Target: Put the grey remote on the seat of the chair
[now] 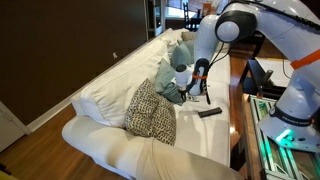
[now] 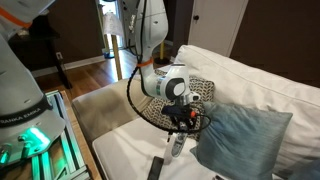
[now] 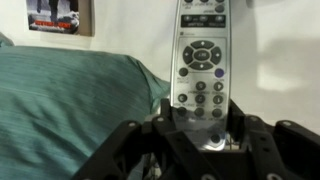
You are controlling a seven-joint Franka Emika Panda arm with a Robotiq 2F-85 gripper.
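My gripper should keep holding the grey remote (image 2: 177, 146) while I lower it about 9 cm and move it about 6 cm back toward my base, and only then let go. The remote is still nearly level above the flat seat, so it would drop onto the seat if I opened now.
The grey remote (image 3: 200, 60) is an elongated light grey remote with dark buttons. In the wrist view its near end sits between my gripper's (image 3: 198, 128) two fingers, which are shut on it. In an exterior view the remote (image 2: 177, 146) is held nearly level at the gripper's fingertips, still above the white seat cushion (image 2: 125, 150) and not resting on it. The gripper (image 1: 186, 92) also shows over the seat (image 1: 200, 135) in the exterior view from the sofa's end. In the wrist view the white seat (image 3: 275, 70) lies behind the remote.
A teal pillow (image 2: 240, 140) (image 3: 70, 100) lies close beside the gripper. A patterned pillow (image 1: 150, 112) (image 2: 200, 92) leans behind it. A black rectangular remote (image 1: 209, 113) (image 2: 155, 168) lies on the seat nearby. A dark booklet (image 3: 58, 15) lies further off.
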